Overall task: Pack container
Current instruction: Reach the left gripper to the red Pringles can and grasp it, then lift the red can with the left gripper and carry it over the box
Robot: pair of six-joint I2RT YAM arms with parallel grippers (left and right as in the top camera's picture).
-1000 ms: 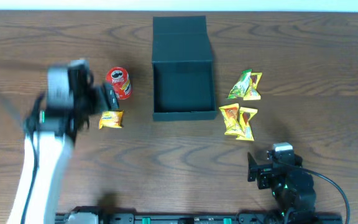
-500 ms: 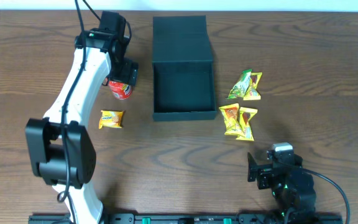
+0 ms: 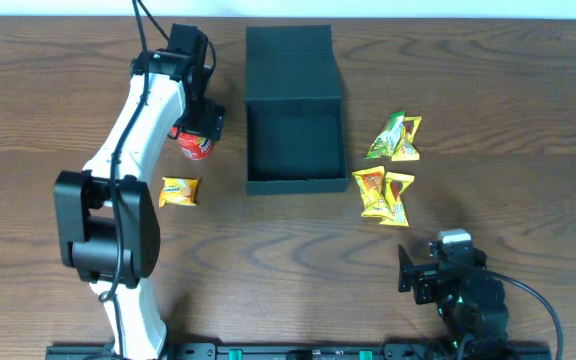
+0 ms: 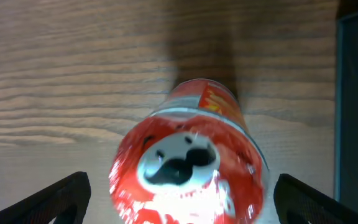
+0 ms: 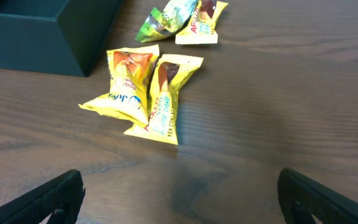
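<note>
The red chip can is upright. My left gripper will grab it around its top end [image 3: 192, 141] next, so its base stays free to go into the container [image 3: 293, 140].
The container [image 3: 293, 140] is a dark teal square box at the table's middle, its lid flap folded back behind it. Left of it stands a small red chip can [image 3: 195, 146], upright. My left gripper [image 3: 199, 127] hovers over the can, open. In the left wrist view the can's top [image 4: 188, 168] lies between the two fingertips [image 4: 67, 196], with a gap on each side. My right gripper [image 3: 417, 270] rests open near the front right edge, with only bare wood between its fingertips [image 5: 58, 196].
A yellow snack packet [image 3: 179, 191] lies left of the box, in front of the can. Three yellow packets [image 3: 383, 193] [image 5: 143, 93] and one green-and-yellow one [image 3: 396, 138] [image 5: 182, 15] lie right of the box. The box's edge [image 4: 356, 106] is close on the can's right.
My left arm swung from the left side of the table down and back, and its gripper now stands over the red can. The right arm has not moved.
</note>
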